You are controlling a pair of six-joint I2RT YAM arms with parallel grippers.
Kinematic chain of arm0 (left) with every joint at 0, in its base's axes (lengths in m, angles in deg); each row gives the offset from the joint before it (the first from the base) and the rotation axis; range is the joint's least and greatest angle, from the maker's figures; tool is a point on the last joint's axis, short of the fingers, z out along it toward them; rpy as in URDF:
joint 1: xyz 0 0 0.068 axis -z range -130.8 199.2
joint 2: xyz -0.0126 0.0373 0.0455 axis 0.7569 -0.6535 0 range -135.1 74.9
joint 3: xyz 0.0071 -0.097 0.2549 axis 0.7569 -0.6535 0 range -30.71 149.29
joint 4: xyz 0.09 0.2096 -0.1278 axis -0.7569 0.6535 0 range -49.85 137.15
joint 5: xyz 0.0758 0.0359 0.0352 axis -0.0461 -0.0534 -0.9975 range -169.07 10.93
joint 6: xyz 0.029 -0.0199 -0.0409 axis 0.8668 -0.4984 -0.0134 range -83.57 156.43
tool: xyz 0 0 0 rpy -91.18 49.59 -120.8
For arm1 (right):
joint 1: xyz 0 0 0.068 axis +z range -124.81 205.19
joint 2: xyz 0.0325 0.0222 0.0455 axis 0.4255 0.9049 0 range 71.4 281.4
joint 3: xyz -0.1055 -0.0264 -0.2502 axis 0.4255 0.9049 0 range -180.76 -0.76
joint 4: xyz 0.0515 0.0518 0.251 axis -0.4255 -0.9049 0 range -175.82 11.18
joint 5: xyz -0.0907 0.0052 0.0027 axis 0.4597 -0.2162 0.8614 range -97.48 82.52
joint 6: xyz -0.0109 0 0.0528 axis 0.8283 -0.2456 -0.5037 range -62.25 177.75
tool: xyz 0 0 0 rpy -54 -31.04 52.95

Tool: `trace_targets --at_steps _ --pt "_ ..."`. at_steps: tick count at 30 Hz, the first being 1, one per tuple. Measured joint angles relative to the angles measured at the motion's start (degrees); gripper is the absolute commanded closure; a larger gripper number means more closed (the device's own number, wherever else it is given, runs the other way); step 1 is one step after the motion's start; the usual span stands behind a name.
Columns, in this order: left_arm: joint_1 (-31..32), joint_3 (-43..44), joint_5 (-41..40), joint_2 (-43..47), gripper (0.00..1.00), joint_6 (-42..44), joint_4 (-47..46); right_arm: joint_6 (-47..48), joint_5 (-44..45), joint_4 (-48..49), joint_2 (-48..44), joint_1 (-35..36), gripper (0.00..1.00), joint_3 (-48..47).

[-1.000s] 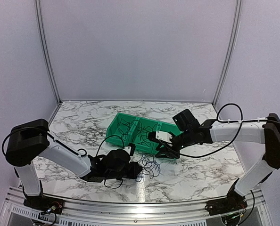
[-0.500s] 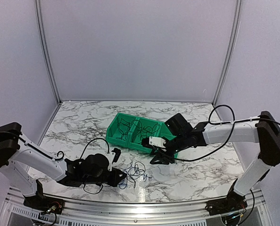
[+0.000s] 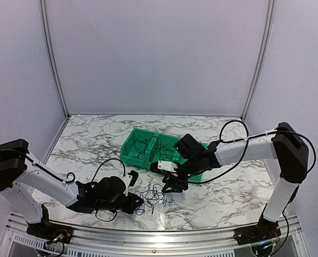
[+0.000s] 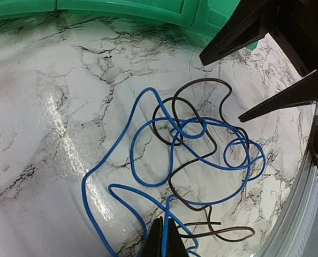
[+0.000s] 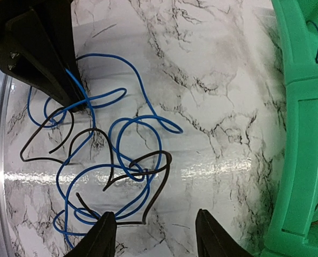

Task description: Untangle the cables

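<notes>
My right gripper closes on the cable next, since the dark cable's bent corner (image 5: 144, 222) lies between the right gripper's open fingers.
A tangle of thin blue and dark cables (image 3: 156, 194) lies on the marble table in front of the green bin. In the left wrist view the blue cable (image 4: 148, 134) loops through a dark cable (image 4: 202, 155). My left gripper (image 4: 163, 235) is shut on a strand of the blue cable at the tangle's near-left edge. My right gripper (image 5: 154, 235) is open, its fingertips (image 5: 103, 235) spread just above the table at the tangle's right side, holding nothing. The tangle also shows in the right wrist view (image 5: 105, 155). More thin cables lie inside the bin (image 3: 148, 145).
A green three-compartment bin (image 3: 128, 152) stands on the table just behind the tangle, its rim also in the right wrist view (image 5: 298, 134). The table's metal front edge (image 3: 159, 235) runs close in front of the left gripper.
My right gripper has moved left and forward from the bin's front down to the tangle. My left gripper pulled back toward the near-left half a second earlier and has since held about still.
</notes>
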Motion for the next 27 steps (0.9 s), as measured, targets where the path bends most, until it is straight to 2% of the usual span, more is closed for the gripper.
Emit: trace_targets --at_steps 4,8,10,12,14,17,22,27 --pt "0.0 0.28 0.0 -0.37 1.0 0.09 0.07 -0.66 0.17 -0.24 1.84 0.17 0.68 -0.9" --pt "0.0 0.55 0.0 -0.39 1.0 0.26 0.17 -0.94 0.09 -0.2 2.14 0.31 0.79 -1.05" --pt "0.0 0.55 -0.07 -0.28 0.99 0.35 0.22 -0.92 -0.07 0.09 2.1 0.33 0.91 -1.03" --pt "0.04 0.52 -0.35 0.31 0.89 0.42 0.46 -0.94 -0.2 0.74 1.81 0.33 1.0 -0.92" --pt "0.22 0.35 -0.79 1.64 0.76 0.66 0.74 -1.14 -0.2 1.2 1.31 0.35 1.0 -0.92" --pt "0.96 -0.7 -2.62 6.01 0.66 0.85 1.01 -1.18 -0.2 1.84 0.33 0.37 1.0 -0.92" --pt "1.79 -2.38 -7.3 13.64 0.6 1.46 1.03 -1.22 -0.26 2.38 -0.63 0.37 1.0 -0.92" --pt "1.92 -1.77 -12.79 13.73 0.59 2.84 1.07 -1.42 -0.46 2.38 -0.68 0.37 1.0 -0.92"
